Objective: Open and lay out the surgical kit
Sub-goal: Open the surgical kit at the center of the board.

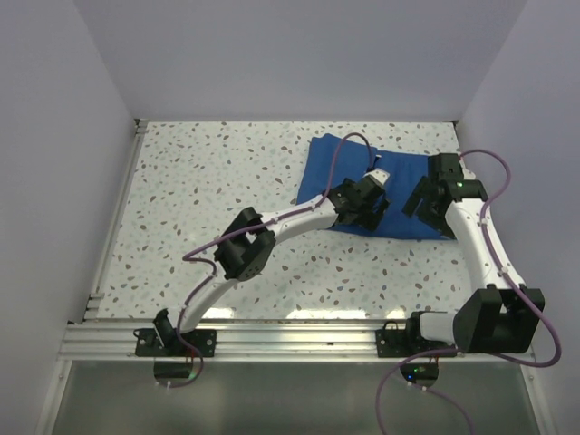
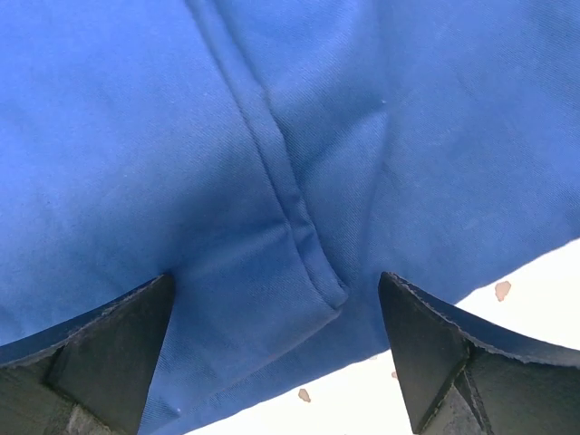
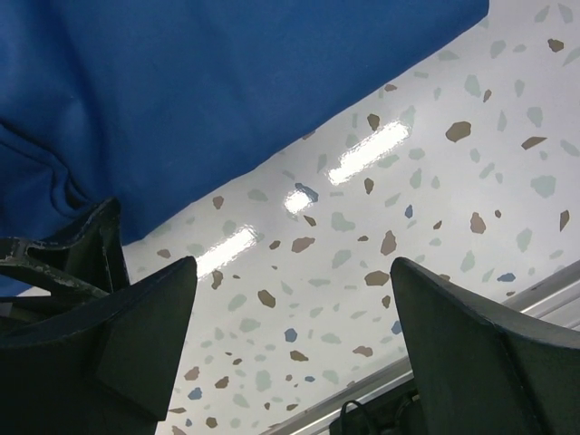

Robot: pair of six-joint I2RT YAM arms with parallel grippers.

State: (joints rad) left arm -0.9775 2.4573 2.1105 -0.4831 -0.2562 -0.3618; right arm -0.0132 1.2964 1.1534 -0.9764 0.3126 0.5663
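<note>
My left gripper is open, with the wrap's hemmed, folded corner point(image 2: 317, 290) between its fingers. It would hold the wrap's corner if it closed now, so it should close on it.
The surgical kit is a royal-blue cloth wrap point(image 1: 399, 168) lying folded at the back right of the table. My left gripper point(image 1: 372, 208) is open, low over the wrap's near edge. In the left wrist view its fingers straddle a hemmed, folded corner point(image 2: 304, 245) of the cloth point(image 2: 136, 136) without touching it. My right gripper point(image 1: 419, 201) is open at the wrap's right side. In its wrist view it point(image 3: 294, 263) hangs over bare table, the cloth point(image 3: 181, 91) at upper left. A small pale shiny piece point(image 1: 379, 175) shows behind the left gripper; I cannot tell what it is. Tweezers and scissors are hidden.
The speckled white table point(image 1: 208, 181) is walled at the left, back and right. A metal rail point(image 1: 290, 331) runs along its near edge and also shows in the right wrist view point(image 3: 426, 376). A dark part, seemingly the left arm point(image 3: 63, 258), lies close beside the right gripper.
</note>
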